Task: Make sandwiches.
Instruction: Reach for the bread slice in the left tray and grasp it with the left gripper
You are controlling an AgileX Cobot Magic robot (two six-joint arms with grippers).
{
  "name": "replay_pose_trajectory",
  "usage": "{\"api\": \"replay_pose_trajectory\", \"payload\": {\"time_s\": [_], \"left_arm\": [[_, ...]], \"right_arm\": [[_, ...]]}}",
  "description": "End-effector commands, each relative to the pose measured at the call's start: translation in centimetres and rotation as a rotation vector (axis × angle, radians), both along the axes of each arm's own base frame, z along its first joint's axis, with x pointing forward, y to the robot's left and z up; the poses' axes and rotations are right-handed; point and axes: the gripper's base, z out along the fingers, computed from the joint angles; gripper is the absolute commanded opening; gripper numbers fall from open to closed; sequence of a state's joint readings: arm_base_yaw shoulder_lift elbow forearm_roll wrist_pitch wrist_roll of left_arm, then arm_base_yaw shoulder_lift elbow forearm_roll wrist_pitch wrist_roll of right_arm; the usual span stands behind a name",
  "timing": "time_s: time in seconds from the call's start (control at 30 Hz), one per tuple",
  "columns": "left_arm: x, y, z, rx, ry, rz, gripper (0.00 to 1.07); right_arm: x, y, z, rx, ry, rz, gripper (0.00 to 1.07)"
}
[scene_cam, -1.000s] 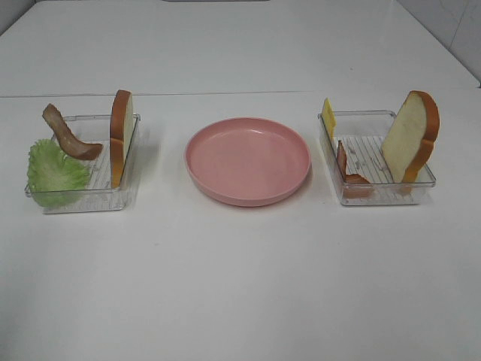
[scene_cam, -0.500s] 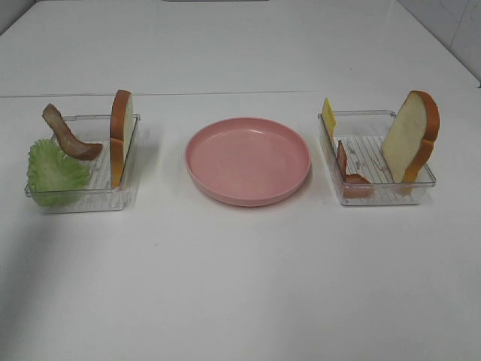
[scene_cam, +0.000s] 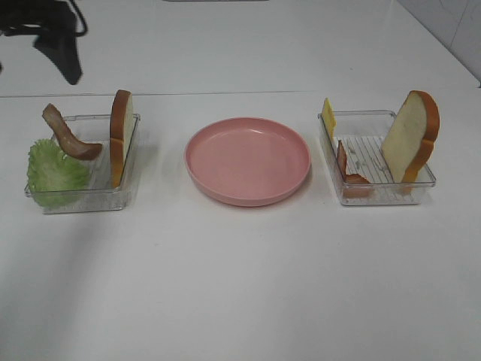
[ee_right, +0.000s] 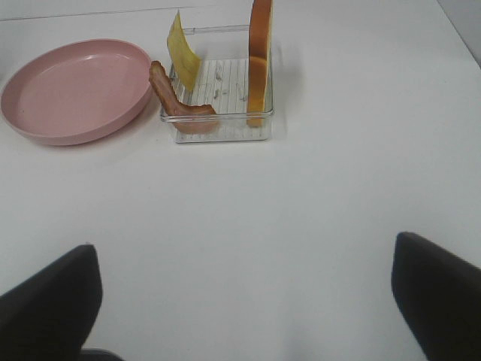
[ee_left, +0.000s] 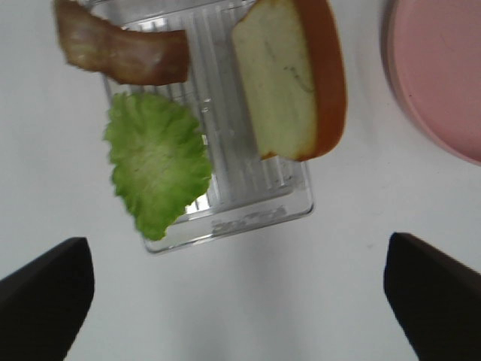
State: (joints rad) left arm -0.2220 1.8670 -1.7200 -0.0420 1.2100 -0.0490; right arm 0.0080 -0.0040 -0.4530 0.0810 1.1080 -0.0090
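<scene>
I need to start a sandwich on the pink plate [scene_cam: 247, 161], so I should next grab the bread slice's brown crust edge [scene_cam: 117, 139] with my left gripper.
The sandwiches' parts sit apart in two clear trays. In the left tray [scene_cam: 45, 201] [ee_left: 255, 218] are a green lettuce leaf [scene_cam: 54, 171] [ee_left: 158, 165], a brown bacon strip [scene_cam: 68, 137] [ee_left: 120, 53] and an upright bread slice [scene_cam: 120, 135] [ee_left: 282, 83]. In the right tray [scene_cam: 376, 197] [ee_right: 225, 134] are yellow cheese [scene_cam: 328, 116] [ee_right: 183, 53], bacon [scene_cam: 347, 169] [ee_right: 176, 101] and a leaning bread slice [scene_cam: 412, 135] [ee_right: 259, 53]. My left gripper [ee_left: 237, 259] hovers open above the left tray. My right gripper [ee_right: 244, 252] is open over bare table, well short of the right tray.
A pink plate [scene_cam: 248, 159] [ee_left: 443, 75] [ee_right: 71, 86] stands between the two trays. Part of the dark left arm [scene_cam: 52, 37] shows at the back left of the exterior view. White table surrounds everything.
The dark left arm has come into the exterior view at the back left. The trays, the food and the plate have not moved.
</scene>
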Motion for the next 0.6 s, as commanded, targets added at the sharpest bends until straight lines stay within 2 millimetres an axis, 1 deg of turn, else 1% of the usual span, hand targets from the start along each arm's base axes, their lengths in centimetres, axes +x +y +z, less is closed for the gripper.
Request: {"api": "replay_pose_trajectory", "payload": {"time_s": [0.03,0.07,0.1,0.13,0.17,0.2,0.23,0.27,0.3,0.33,0.37,0.4,0.47,0.53,0.57,0.6], "left_arm": [[0.7,-2.4,-2.0,0.027,0.124,-0.016,1.02],[1.6,-3.6,-3.0,0.03,0.133,-0.026,1.02],[1.6,-3.6,-3.0,0.03,0.133,-0.026,1.02],[2.4,-4.4,-4.1,0.035,0.145,-0.025,1.02],[2.6,-4.6,-4.6,0.041,0.151,-0.024,1.02],[2.6,-4.6,-4.6,0.041,0.151,-0.024,1.02],[3.3,-4.7,-5.7,0.059,0.164,-0.005,1.02],[3.3,-4.7,-5.7,0.059,0.164,-0.005,1.02],[3.8,-4.8,-6.8,0.07,0.181,0.004,1.02],[4.0,-4.8,-7.4,0.076,0.179,0.009,1.02],[4.0,-4.8,-7.4,0.076,0.179,0.009,1.02],[4.4,-4.9,-8.1,0.083,0.167,0.01,1.02],[4.7,-5.0,-8.5,0.08,0.153,0.01,1.02],[5.3,-5.2,-9.3,0.071,0.12,0.008,1.02],[5.3,-5.2,-9.3,0.071,0.12,0.008,1.02],[5.6,-5.2,-9.9,0.074,0.112,0.006,1.02]], "right_arm": [[-0.3,0.0,0.0,-0.011,-0.034,-0.001,0.99],[-0.3,0.0,0.0,-0.011,-0.034,-0.001,0.99],[-0.3,0.0,0.0,-0.011,-0.034,-0.001,0.99],[-0.3,0.0,0.0,-0.011,-0.034,-0.001,0.99],[-0.3,0.0,0.0,-0.011,-0.034,-0.001,0.99],[-0.3,0.0,0.0,-0.011,-0.034,-0.001,0.99],[-0.3,0.0,0.0,-0.011,-0.034,-0.001,0.99],[-0.3,0.0,0.0,-0.011,-0.034,-0.001,0.99],[-0.3,0.0,0.0,-0.011,-0.034,-0.001,0.99],[-0.3,0.0,0.0,-0.011,-0.034,-0.001,0.99],[-0.3,0.0,0.0,-0.011,-0.034,-0.001,0.99],[-0.3,0.0,0.0,-0.011,-0.034,-0.001,0.99],[-0.3,0.0,0.0,-0.011,-0.034,-0.001,0.99],[-0.3,0.0,0.0,-0.011,-0.034,-0.001,0.99],[-0.3,0.0,0.0,-0.011,-0.034,-0.001,0.99],[-0.3,0.0,0.0,-0.011,-0.034,-0.001,0.99]]}}
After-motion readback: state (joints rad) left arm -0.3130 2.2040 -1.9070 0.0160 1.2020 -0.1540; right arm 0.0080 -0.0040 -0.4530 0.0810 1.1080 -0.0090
